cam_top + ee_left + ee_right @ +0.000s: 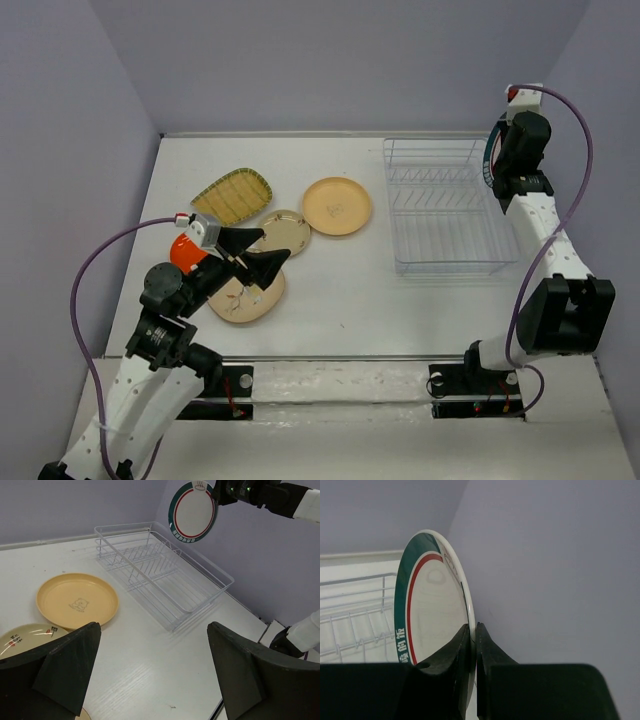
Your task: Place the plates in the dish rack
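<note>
The white plate is hanging high above the rack's end wires, and it would fall beside the slots if I opened my right gripper now. I should lower the plate about 9 cm and move it about 2 cm outward first, then let go of it.
My right gripper (473,630) is shut on the rim of the white plate with the green-red rim (427,610) and holds it upright, high above the right end of the white wire dish rack (455,264). That plate also shows in the left wrist view (192,511). My left gripper (262,252) is open and empty, hovering over the cream oval leaf-print plate (248,297). On the table lie the round orange-tan plate (337,206), the small beige floral plate (284,232), the yellow-green woven-look plate (233,196) and the small orange-red plate (183,252), partly hidden by my left arm.
The rack (192,557) holds no plates and stands at the right, close to the right wall. The plates cluster at the left of the table. Purple walls close in the back and both sides.
</note>
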`<state>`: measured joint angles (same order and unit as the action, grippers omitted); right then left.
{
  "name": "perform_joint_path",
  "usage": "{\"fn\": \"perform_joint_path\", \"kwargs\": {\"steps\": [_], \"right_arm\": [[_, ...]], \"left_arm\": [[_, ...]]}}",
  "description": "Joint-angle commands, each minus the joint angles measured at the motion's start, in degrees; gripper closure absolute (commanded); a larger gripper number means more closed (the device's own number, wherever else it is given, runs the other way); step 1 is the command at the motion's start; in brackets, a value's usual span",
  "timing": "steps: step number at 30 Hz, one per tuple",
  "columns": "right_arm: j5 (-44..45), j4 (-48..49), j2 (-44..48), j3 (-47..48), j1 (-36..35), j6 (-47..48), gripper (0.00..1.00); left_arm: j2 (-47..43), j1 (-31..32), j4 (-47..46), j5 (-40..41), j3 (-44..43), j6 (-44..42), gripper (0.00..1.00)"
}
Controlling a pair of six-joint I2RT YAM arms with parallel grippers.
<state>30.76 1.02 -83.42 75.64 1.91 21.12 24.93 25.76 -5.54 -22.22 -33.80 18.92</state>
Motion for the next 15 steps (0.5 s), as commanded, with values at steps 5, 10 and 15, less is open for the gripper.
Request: {"fn": "perform_joint_path", "kwargs": {"steps": [5, 10, 15], "right_arm": [[-7.38, 9.53, -0.34, -2.24, 1.6, 6.65, 0.93], [-7.3, 9.71, -2.71, -3.21, 1.6, 7.26, 0.93], [-7.65, 9.97, -4.47, -3.82, 1.6, 8.48, 0.93]], "left_arm": [[-0.76, 1.93, -0.61, 1.56, -2.41, -1.6, 0.01], [-0.85, 2.37, -0.52, 1.56, -2.41, -1.6, 0.01], [-0.76, 2.37, -0.44, 1.91, -2.32, -1.78, 0.01]]}}
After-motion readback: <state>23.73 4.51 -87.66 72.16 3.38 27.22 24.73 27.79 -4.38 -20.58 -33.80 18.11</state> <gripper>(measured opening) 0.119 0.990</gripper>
